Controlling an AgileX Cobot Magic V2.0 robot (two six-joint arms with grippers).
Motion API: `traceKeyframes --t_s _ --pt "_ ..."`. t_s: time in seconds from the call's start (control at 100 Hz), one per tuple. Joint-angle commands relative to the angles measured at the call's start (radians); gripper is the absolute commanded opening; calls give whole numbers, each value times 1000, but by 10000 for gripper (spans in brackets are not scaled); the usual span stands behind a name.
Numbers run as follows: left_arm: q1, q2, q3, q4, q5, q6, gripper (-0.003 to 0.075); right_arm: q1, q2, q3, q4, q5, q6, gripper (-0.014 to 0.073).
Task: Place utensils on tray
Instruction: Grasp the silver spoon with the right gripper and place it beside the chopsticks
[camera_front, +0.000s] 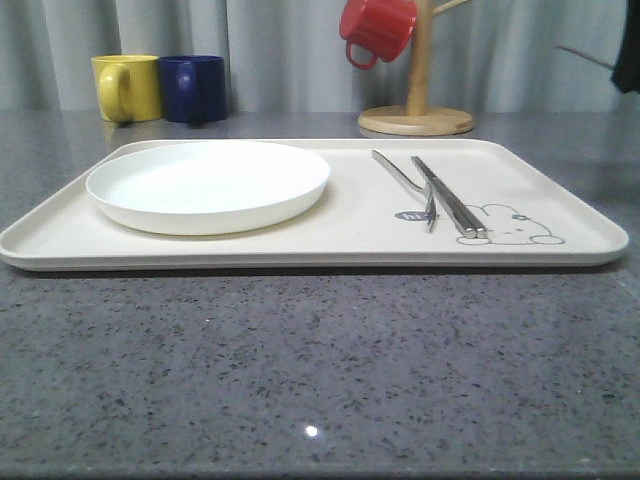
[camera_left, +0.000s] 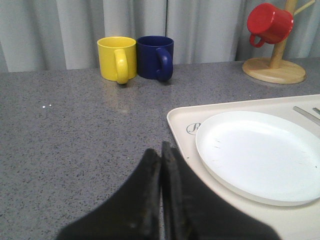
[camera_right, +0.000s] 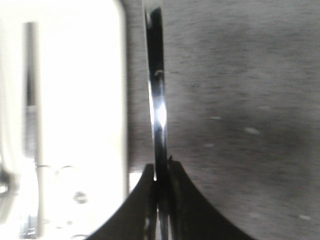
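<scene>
The slim utensil (camera_front: 585, 55) is high above and beside the cream tray and would fall short, so it is too early to release. My right gripper moves it toward the tray first.
The cream tray (camera_front: 560, 170) lies across the middle of the grey table. On its right half a silver fork (camera_front: 405, 180) and a pair of chopsticks (camera_front: 447, 195) rest side by side near the rabbit drawing. My right gripper (camera_right: 161, 170) is shut on a slim shiny utensil (camera_right: 156, 90) seen edge-on, held above the table just beside the tray's rim (camera_right: 122, 75). In the front view that utensil (camera_front: 585, 55) shows as a thin grey line at the far right. My left gripper (camera_left: 161, 150) is shut and empty, over the table beside the tray's corner (camera_left: 180, 120).
A white plate (camera_front: 208, 183) fills the tray's left half. Behind the tray stand a yellow mug (camera_front: 127, 87) and a blue mug (camera_front: 195, 88). A red mug (camera_front: 377, 28) hangs on a wooden stand (camera_front: 416, 120). Open counter lies in front of the tray.
</scene>
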Motion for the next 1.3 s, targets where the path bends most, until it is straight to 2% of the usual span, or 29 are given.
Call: traceKeyframes --t_s 0.0,0.13,0.32,0.83,0.95,1.17,1.29 --pt "-5 5 -28 -9 -76 0 -19 63 -28 2 1 -79 54 -57" --pt "-5 5 -28 -9 -76 0 -19 133 10 11 -35 -105 108 -57" --pt "-5 5 -28 -9 -76 0 -19 183 58 11 -81 -135 173 -57" --pt "-5 5 -28 -9 -76 0 -19 187 129 11 -81 -144 182 -55" --pt "-5 5 -28 -9 -76 0 -19 187 129 11 -80 -144 182 12" --pt "-5 5 -28 -9 -76 0 -19 187 129 11 -80 -144 182 262" --pt "-5 5 -28 -9 -76 0 -19 187 129 11 -80 -149 182 304"
